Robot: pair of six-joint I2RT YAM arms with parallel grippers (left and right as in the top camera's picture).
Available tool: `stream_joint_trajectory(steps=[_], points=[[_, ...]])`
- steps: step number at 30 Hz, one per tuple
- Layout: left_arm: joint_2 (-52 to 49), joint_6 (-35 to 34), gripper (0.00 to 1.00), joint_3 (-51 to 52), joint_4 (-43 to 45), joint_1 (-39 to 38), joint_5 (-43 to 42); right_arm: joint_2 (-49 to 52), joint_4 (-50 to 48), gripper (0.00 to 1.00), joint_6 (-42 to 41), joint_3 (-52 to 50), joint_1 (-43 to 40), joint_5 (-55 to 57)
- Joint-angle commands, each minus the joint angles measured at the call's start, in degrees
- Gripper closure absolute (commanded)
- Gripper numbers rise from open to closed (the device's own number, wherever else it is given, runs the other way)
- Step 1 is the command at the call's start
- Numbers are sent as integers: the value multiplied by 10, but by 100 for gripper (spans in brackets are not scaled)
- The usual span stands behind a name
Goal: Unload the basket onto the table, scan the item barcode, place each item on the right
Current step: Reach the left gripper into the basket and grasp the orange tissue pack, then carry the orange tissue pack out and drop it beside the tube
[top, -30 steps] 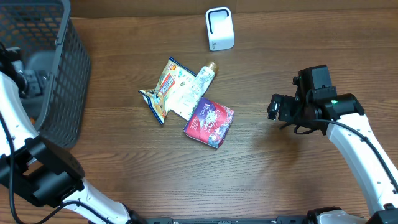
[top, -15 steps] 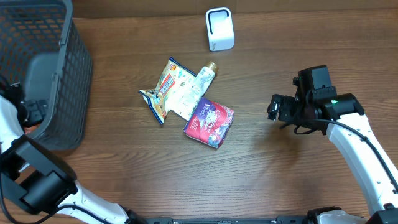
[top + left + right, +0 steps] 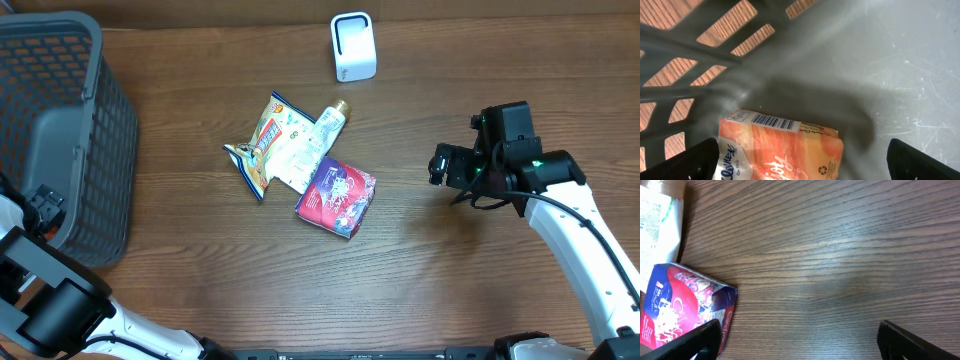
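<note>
The robot's fingers are down level with the sides of the pack (image 3: 785,150), so the left gripper should close and would hold the pack.
An orange Kleenex tissue pack (image 3: 785,150) lies on the grey floor of the mesh basket (image 3: 105,150), its barcode (image 3: 772,121) facing up. My left gripper (image 3: 805,164) hangs open just above the pack, one finger on each side, touching nothing. The overhead view shows a sliver of the pack by my left gripper. The white scanner (image 3: 353,46) stands at the back of the table. My right gripper (image 3: 441,165) is open and empty over bare wood, right of a purple and red Carefree box (image 3: 337,197) (image 3: 682,305).
A yellow snack packet (image 3: 268,148) and a white tube (image 3: 326,124) lie together just behind the box at mid-table. The basket's walls (image 3: 700,55) close in around my left gripper. My left arm (image 3: 45,300) runs along the table's near left corner.
My left arm has pulled toward the near edge, and the basket now sits lower and further left in view. The right gripper has shifted slightly toward the back.
</note>
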State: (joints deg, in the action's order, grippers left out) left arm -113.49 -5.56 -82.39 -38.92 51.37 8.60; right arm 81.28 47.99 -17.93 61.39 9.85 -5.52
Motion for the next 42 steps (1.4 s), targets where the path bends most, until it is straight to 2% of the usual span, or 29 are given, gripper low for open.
stream_joint_trajectory(steps=[1, 5, 9, 12, 16, 19, 20, 23, 24, 26, 27, 30, 32, 34, 36, 39, 42], points=[[3, 9, 27, 22, 14, 3, 3, -1, -11, 0, 3, 8, 2, 3], [3, 9, 68, 25, 17, 3, 4, -1, -12, 0, 3, 8, 2, 3], [4, 9, 95, 19, 16, 3, 6, -1, -12, 0, 3, 8, 2, 3], [7, 8, 96, -14, -6, 3, 5, -1, -11, 0, 3, 8, 2, 3], [8, 4, 96, -191, -141, 3, -31, -1, -8, 0, 3, 8, 2, 3], [8, 4, 96, -368, -246, 3, -126, -1, -2, 0, 3, 8, 2, 3], [8, 9, 96, -450, -288, 3, -200, -1, 3, 0, 3, 8, 2, 3], [8, 96, 96, -621, -391, -12, -425, -1, 7, 0, 3, 8, 2, 2], [8, 129, 96, -663, -431, -24, -474, -1, 7, 0, 3, 8, 2, -3], [8, 261, 96, -738, -523, -75, -570, -1, 1, 0, -1, 8, 2, -41], [8, 321, 96, -776, -575, -131, -589, -1, 1, 0, -1, 8, 2, -67], [12, 323, 96, -787, -579, -282, -562, -1, 1, 0, -2, 8, 2, -86], [11, 326, 96, -781, -578, -375, -497, -1, 1, 0, -9, 8, 2, -115], [6, 300, 96, -755, -578, -484, -363, -1, 2, 0, -21, 8, 2, -118], [-5, 274, 96, -713, -569, -566, -276, -1, 2, 0, -20, 8, 2, -117], [-28, 271, 96, -622, -539, -647, -251, -1, 2, 0, -20, 8, 2, -118], [-56, 239, 96, -493, -452, -699, -297, -1, 8, 0, -20, 8, 2, -117]])
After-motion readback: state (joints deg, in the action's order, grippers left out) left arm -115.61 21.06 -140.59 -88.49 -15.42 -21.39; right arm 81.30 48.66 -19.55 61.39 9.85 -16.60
